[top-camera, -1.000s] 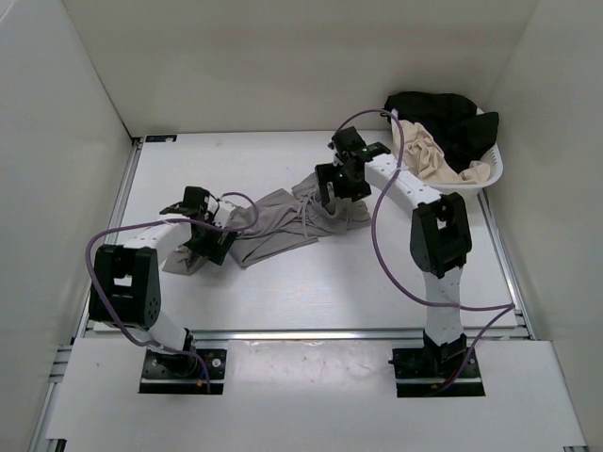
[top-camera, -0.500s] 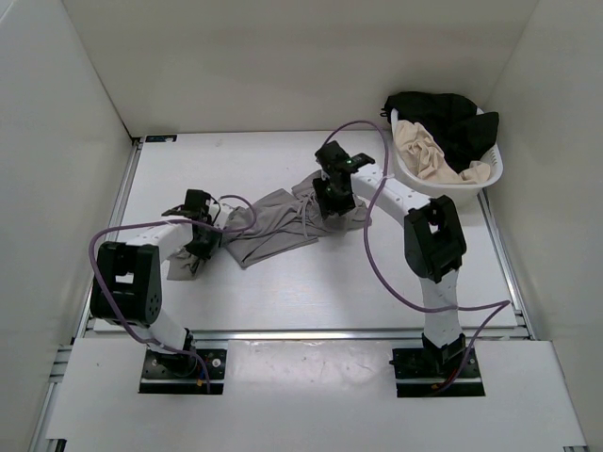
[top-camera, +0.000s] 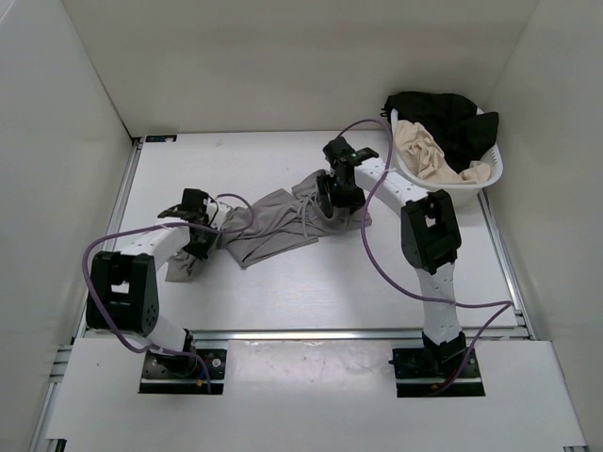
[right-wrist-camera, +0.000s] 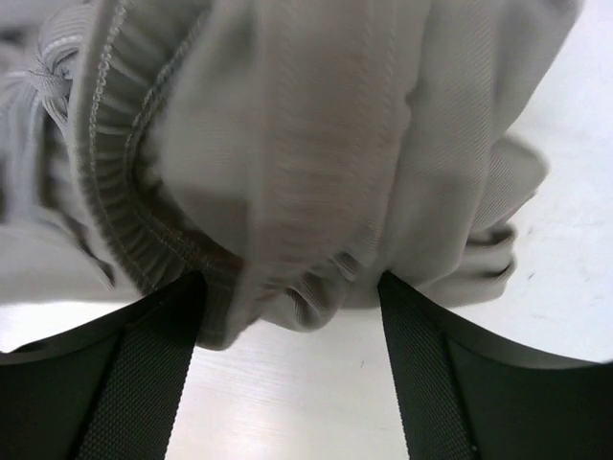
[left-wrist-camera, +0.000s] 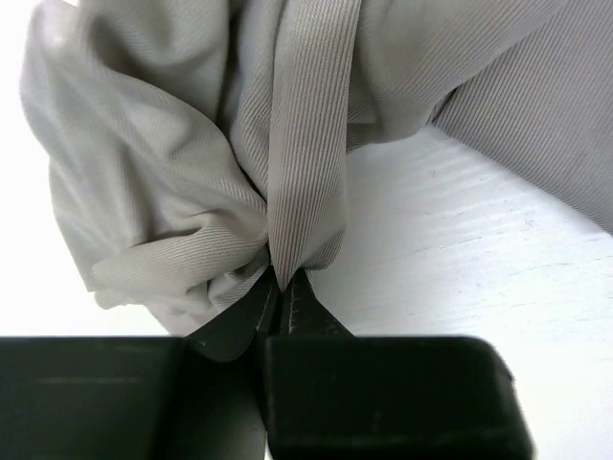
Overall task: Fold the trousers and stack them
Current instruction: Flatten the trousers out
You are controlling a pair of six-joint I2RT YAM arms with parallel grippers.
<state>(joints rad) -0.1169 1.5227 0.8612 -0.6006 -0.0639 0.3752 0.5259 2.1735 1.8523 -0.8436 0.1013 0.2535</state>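
The robot's right gripper should next pick up the trousers (top-camera: 273,226) by the gathered waistband. The trouser legs can then be stretched out from the waistband for folding.
The grey trousers (top-camera: 273,226) lie crumpled across the middle of the table, one leg end trailing to the left (top-camera: 179,266). My left gripper (top-camera: 200,243) is on that left part. In the left wrist view it (left-wrist-camera: 283,283) is shut on a narrow ribbed fold of the trousers (left-wrist-camera: 297,144). My right gripper (top-camera: 334,201) is down over the waist end. In the right wrist view its fingers (right-wrist-camera: 158,364) stand wide apart, with the gathered waistband (right-wrist-camera: 144,220) bulging between the tips of the open gripper (right-wrist-camera: 287,287).
A white basket (top-camera: 497,171) stands at the back right, holding a beige garment (top-camera: 422,151) and a black garment (top-camera: 450,118). White walls enclose the table on three sides. Purple cables loop off both arms.
My left gripper has shut on the trouser fold. The right gripper came down and left onto the waist end and narrowed a little.
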